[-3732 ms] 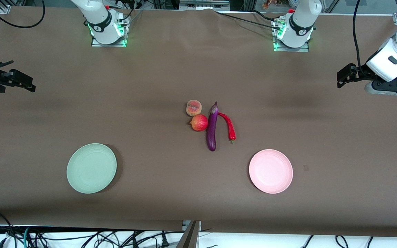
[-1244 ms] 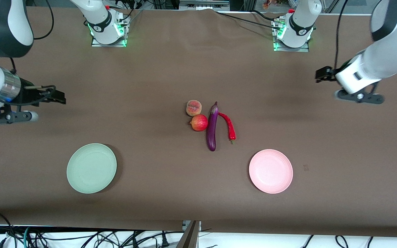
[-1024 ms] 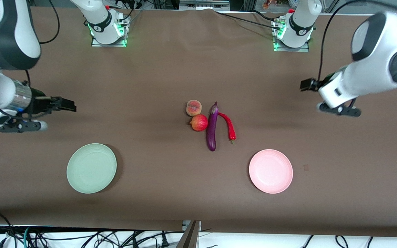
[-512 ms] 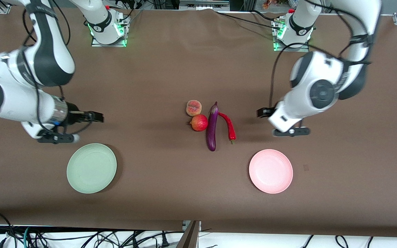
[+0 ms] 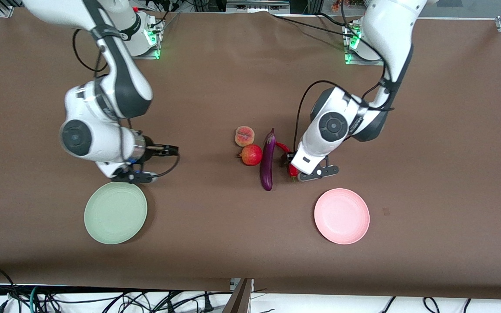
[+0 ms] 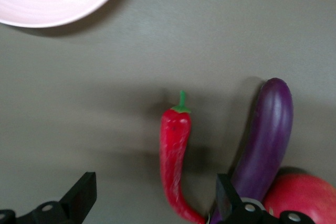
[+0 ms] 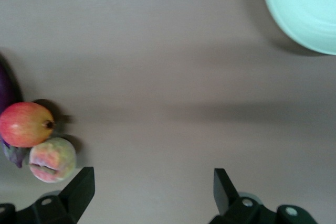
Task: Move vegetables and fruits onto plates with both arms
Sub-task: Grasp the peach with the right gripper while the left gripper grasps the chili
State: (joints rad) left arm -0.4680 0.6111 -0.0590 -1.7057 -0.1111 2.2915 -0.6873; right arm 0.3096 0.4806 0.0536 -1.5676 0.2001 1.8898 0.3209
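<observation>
My left gripper grabs the red chili by the middle of its body next. Then it transfers the chili onto the pink plate.
In the middle of the table lie the peach, the round red fruit, the purple eggplant and the red chili, close together. My left gripper hangs open over the chili, whose thin tail runs between the fingers, close to the one beside the eggplant. My right gripper is open and empty over bare table between the green plate and the fruits. The pink plate lies empty toward the left arm's end, nearer the camera.
The brown table cover runs bare around the things. Both arm bases stand at the table's back edge with cables. More cables hang below the front edge.
Both arms have swung in from the table's ends toward the middle. The left gripper has come over the chili, and the right has passed the green plate. Food and plates have not moved.
</observation>
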